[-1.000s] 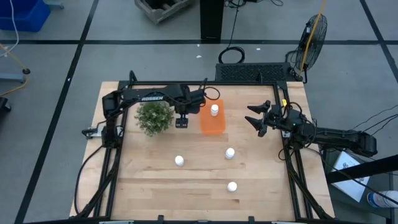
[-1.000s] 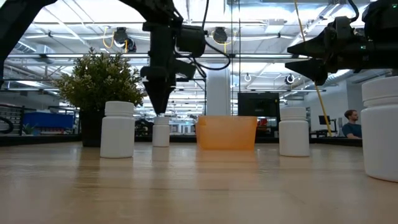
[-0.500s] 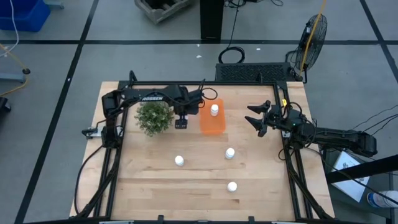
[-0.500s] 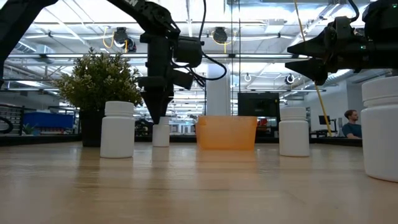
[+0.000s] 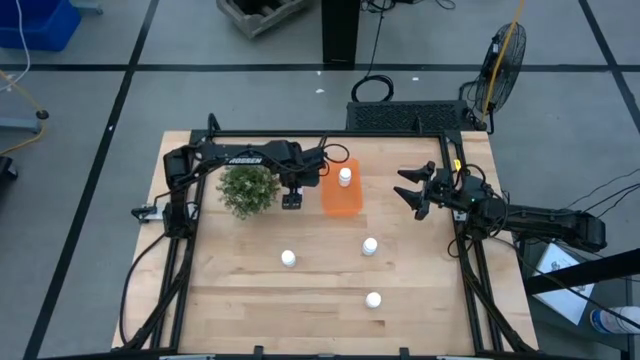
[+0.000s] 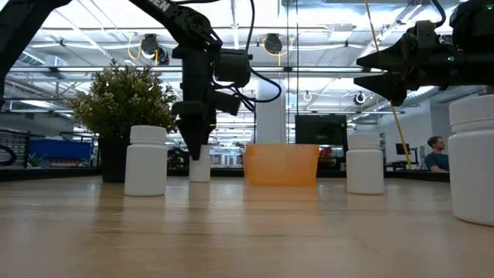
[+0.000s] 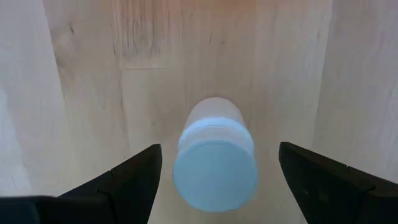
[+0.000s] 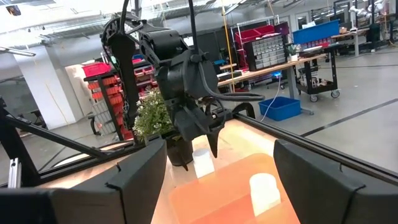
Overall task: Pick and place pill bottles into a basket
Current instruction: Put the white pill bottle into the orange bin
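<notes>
My left fingers reach down beside the white bottle's wide cap (image 7: 216,176) in the left wrist view; I should close to catch the bottle.
My left gripper (image 5: 291,198) is open and points down between the bushy plant (image 5: 248,190) and the orange basket (image 5: 342,190). In the left wrist view its fingers stand on either side of an upright white pill bottle (image 7: 215,162), with a gap on each side. This bottle shows in the low view (image 6: 200,166) under the fingertips (image 6: 195,150). One bottle (image 5: 345,177) stands in the basket. Three more stand on the table, at the near left (image 5: 288,258), the middle (image 5: 369,245) and the near right (image 5: 373,299). My right gripper (image 5: 412,190) is open and empty at the right.
The plant in its dark pot (image 6: 116,158) stands close on the left of my left gripper, and the basket wall (image 6: 281,164) close on its right. Bare wood lies toward the table's near edge. A person (image 6: 437,153) sits in the room beyond the table.
My left gripper has gone down over the upright bottle between plant and basket, its open fingers now reaching the bottle's cap. The bottle has stayed where it was.
</notes>
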You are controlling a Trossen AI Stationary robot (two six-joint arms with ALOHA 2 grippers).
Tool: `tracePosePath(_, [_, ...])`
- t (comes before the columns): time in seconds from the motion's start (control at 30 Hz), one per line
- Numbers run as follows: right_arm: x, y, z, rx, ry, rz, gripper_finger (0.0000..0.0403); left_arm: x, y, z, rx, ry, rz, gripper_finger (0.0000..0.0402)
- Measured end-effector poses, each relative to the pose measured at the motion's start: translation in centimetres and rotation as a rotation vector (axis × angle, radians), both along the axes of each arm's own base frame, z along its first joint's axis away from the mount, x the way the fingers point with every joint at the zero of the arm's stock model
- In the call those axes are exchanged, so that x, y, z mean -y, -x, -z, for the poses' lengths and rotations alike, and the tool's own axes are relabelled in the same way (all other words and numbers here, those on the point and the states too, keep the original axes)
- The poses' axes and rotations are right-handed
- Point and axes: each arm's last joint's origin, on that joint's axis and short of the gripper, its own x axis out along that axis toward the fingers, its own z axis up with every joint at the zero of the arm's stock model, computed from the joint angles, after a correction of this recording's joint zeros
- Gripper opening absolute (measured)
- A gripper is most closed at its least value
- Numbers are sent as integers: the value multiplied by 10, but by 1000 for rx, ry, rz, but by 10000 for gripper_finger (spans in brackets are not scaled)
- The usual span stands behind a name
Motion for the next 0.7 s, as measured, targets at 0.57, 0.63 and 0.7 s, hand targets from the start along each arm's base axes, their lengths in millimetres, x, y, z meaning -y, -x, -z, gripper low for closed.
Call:
tracePosePath(0.57, [0, 0, 0, -3, -5, 0, 286, -1, -2, 0, 16, -8, -39, 328])
tracePosePath(0.63, [0, 0, 0, -3, -5, 0, 286, -1, -2, 0, 16, -8, -38, 328])
tracePosePath(0.7, [0, 0, 0, -3, -5, 0, 286, -1, -2, 0, 16, -8, -36, 328])
